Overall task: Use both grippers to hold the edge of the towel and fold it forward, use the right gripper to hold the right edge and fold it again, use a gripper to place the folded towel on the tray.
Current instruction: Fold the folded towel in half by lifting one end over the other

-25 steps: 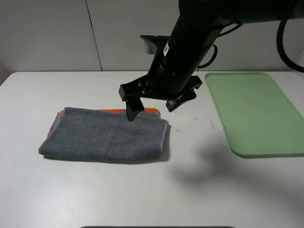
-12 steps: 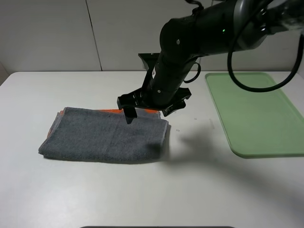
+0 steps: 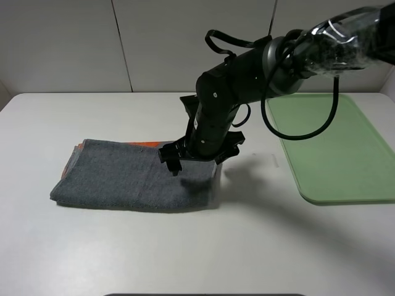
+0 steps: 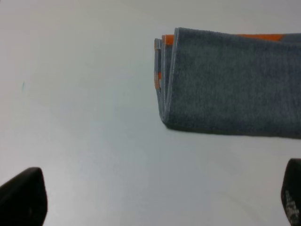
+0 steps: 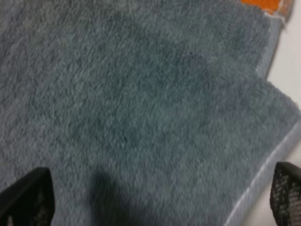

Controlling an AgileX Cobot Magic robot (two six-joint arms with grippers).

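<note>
My right gripper grabs the grey towel by its short white-stitched edge (image 3: 213, 186) next, to fold the towel smaller for the green tray (image 3: 342, 154).
The grey towel (image 3: 123, 179) lies folded in several layers on the white table, with an orange edge (image 3: 145, 144) showing along its far side. My right gripper (image 3: 196, 161) is open and low over the towel's right end, its fingers still above the grey cloth. In the right wrist view the towel (image 5: 141, 94) fills the picture between the dark fingertips (image 5: 26, 195). My left gripper (image 4: 157, 207) is open and empty above bare table, apart from the towel's layered end (image 4: 164, 75). The left arm does not show in the exterior view.
The green tray (image 3: 333, 145) lies on the right of the table, a short way from the towel's right end. The white table (image 3: 185, 246) stretches in front of the towel. A wall stands behind the table.
My right gripper has dropped from above the towel's far right part to just above the cloth, and the arm has folded lower. The towel has not moved.
</note>
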